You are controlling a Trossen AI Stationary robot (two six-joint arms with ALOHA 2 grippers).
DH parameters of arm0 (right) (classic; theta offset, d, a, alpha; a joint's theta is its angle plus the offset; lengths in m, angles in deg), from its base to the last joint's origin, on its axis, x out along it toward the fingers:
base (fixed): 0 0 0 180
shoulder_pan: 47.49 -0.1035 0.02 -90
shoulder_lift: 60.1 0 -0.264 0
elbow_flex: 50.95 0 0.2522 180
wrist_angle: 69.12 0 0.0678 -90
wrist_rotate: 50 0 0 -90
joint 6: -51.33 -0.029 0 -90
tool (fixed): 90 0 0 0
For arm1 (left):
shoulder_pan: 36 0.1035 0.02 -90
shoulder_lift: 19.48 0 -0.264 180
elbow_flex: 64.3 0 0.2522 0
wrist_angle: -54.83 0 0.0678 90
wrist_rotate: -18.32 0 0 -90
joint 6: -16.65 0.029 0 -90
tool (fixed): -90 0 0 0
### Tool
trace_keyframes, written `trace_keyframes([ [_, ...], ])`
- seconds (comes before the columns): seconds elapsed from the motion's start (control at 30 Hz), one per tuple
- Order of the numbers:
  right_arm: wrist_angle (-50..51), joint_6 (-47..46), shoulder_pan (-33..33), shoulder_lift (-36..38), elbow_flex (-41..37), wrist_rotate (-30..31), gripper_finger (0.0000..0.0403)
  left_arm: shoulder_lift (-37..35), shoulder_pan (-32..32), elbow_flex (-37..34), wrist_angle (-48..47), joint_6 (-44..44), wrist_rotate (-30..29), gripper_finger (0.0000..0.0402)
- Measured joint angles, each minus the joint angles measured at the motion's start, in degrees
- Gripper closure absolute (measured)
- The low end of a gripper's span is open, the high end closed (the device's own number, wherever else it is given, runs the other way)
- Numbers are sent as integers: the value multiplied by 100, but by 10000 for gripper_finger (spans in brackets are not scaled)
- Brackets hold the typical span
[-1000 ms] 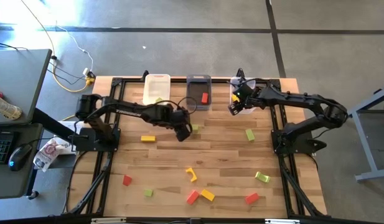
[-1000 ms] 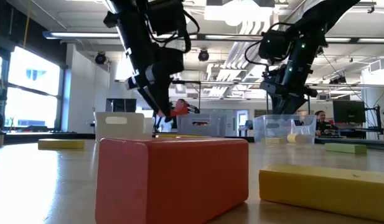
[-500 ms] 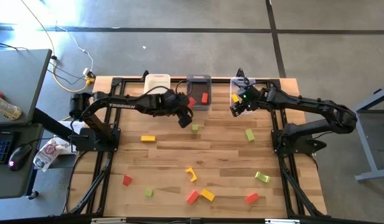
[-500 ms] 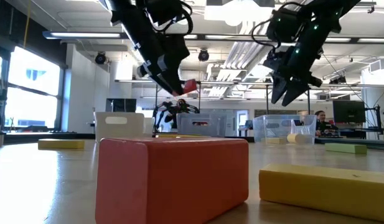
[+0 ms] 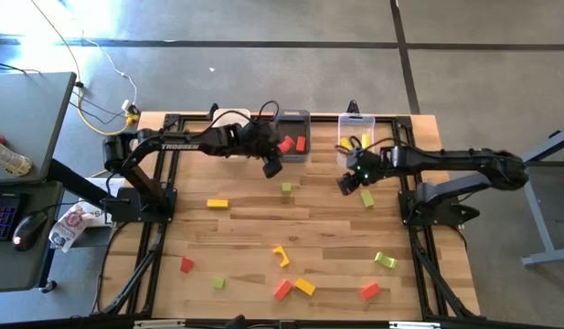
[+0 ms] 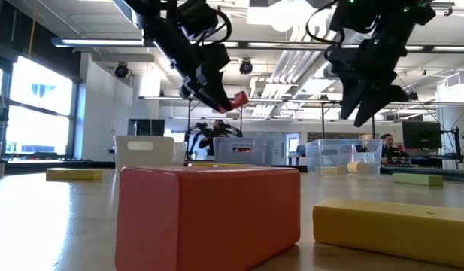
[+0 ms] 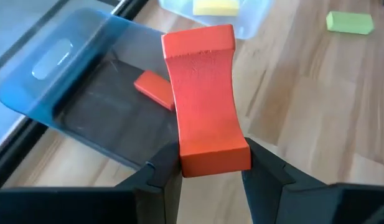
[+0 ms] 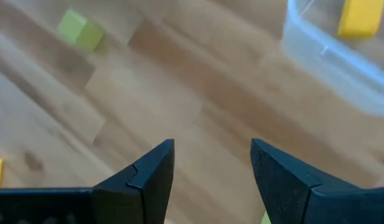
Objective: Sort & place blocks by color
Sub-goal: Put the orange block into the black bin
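Note:
My left gripper should lower the red block about 5 cm and carry it about 4 cm across, over the dark grey bin [image 5: 292, 121], before it lets go, since the block is still short of the bin.
My left gripper [image 5: 278, 153] is shut on a red block [image 5: 284, 143] and holds it in the air at the near edge of the dark grey bin [image 5: 292, 121]. Another red block [image 7: 154, 88] lies on that bin's floor. My right gripper [image 5: 346, 185] hangs open over bare table, nearer than the clear bin [image 5: 356, 122], which holds two yellow blocks [image 8: 362, 16]. A green cube [image 5: 286, 188] and a green bar [image 5: 367, 198] lie on the table near the grippers. The left arm covers most of the white bin [image 5: 228, 117]. My left gripper pinches the red block's near end [image 7: 214, 151] between its two fingers, one on each long side. The fingers [image 7: 167, 167] slant down toward the right and run along the block, which sticks out past the fingertips. The block is lifted clear of table and bin.
On the near half of the table lie a yellow bar [image 5: 217, 203], a yellow angled piece [image 5: 281, 256], red blocks [image 5: 186, 265] [image 5: 282, 290] [image 5: 369, 291], a yellow block [image 5: 304, 287] and green blocks [image 5: 218, 283] [image 5: 385, 260]. The three bins stand in a row along the far edge.
My left gripper has risen and moved toward the far edge with the red block, up to the dark grey bin, and has tipped more level. My right gripper has left the clear bin and moved toward the near edge, rising a little, still open.

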Motion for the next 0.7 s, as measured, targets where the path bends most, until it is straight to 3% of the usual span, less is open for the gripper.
trace_keyframes([
  [0.3,435,-1178,-1134,0,0,-170,206,-2,324,0,327,218,451,291],
  [0.7,475,-2312,-2616,-4,0,-276,206,547,454,0,667,235,457,290],
])
